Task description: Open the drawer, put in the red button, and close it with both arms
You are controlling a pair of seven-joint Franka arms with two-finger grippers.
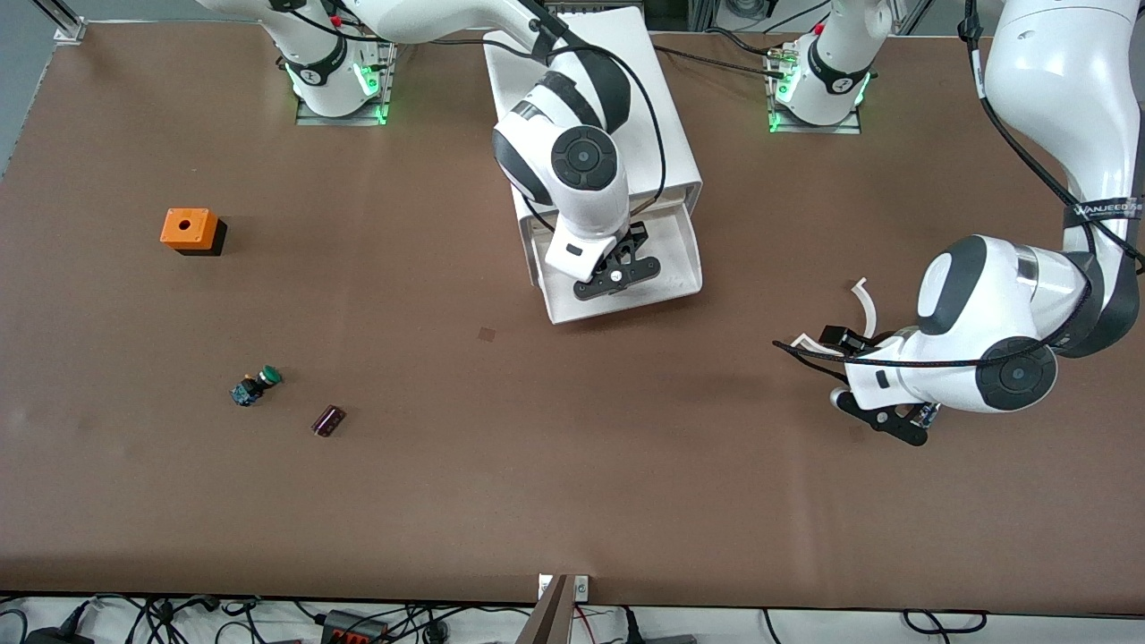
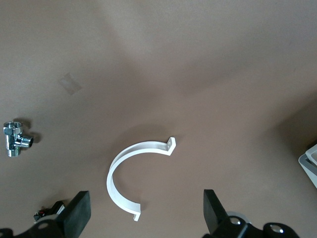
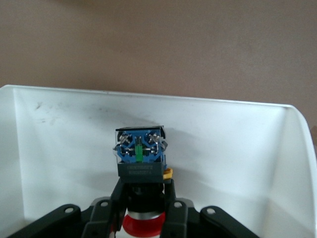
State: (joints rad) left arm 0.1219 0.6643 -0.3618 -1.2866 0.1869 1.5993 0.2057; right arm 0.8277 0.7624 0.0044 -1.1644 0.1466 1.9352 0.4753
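Observation:
The robot's right gripper needs to release the red button now, as the button is low inside the drawer's white sides and would rest there.
The white cabinet (image 1: 617, 72) stands at the table's middle, near the robot bases. Its drawer (image 1: 680, 255) is pulled open toward the front camera. My right gripper (image 1: 617, 273) is over the open drawer and shut on the red button. In the right wrist view the gripper (image 3: 143, 191) clamps the button's black body (image 3: 142, 171), with the blue base pointing away from the wrist and the red cap toward it, over the drawer's white floor (image 3: 223, 139). My left gripper (image 1: 881, 416) is open and empty over the table toward the left arm's end, and its fingers (image 2: 79, 210) stand wide apart.
A white curved clip (image 2: 111, 178) lies under the left gripper and also shows in the front view (image 1: 863, 300). A chrome tee fitting (image 2: 15, 139) lies beside it. Toward the right arm's end lie a green-capped switch (image 1: 257, 385), a maroon block (image 1: 328, 420) and an orange box (image 1: 190, 230).

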